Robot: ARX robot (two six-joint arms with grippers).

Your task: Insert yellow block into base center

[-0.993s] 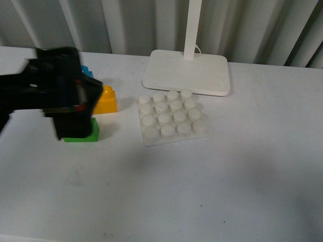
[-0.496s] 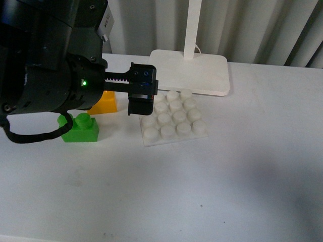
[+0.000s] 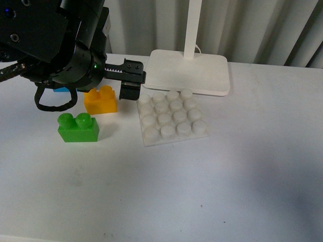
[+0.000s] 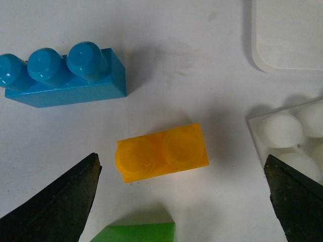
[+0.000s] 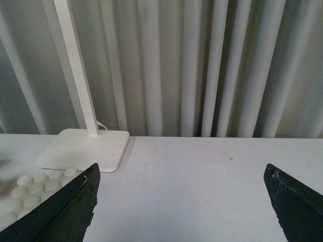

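Observation:
I will next grab the block by its short ends with my left gripper, to insert the yellow block (image 3: 100, 100) into the base center.
The yellow block (image 3: 100, 100) lies on the white table between the green two-stud brick (image 3: 78, 127) and the blue brick (image 3: 61, 90), left of the base (image 3: 171, 117). My left gripper (image 3: 108, 75) hovers above the yellow block, open and empty. In the left wrist view the yellow block (image 4: 161, 158) lies between the wide-spread fingers of the left gripper (image 4: 180, 174), with the base corner (image 4: 290, 136) close to one finger. My right gripper (image 5: 180, 174) is open and empty above bare table, out of the front view. The base's edge (image 5: 25, 194) shows at that view's side.
The white lamp foot (image 3: 186, 72) with its pole stands just behind the base and also shows in the right wrist view (image 5: 83, 148). The blue three-stud brick (image 4: 60, 75) and the green brick (image 4: 136, 233) flank the yellow block. Grey curtain folds line the table's back.
My left arm has swung from over the green brick to above the yellow block. The green brick is uncovered now. No brick has moved.

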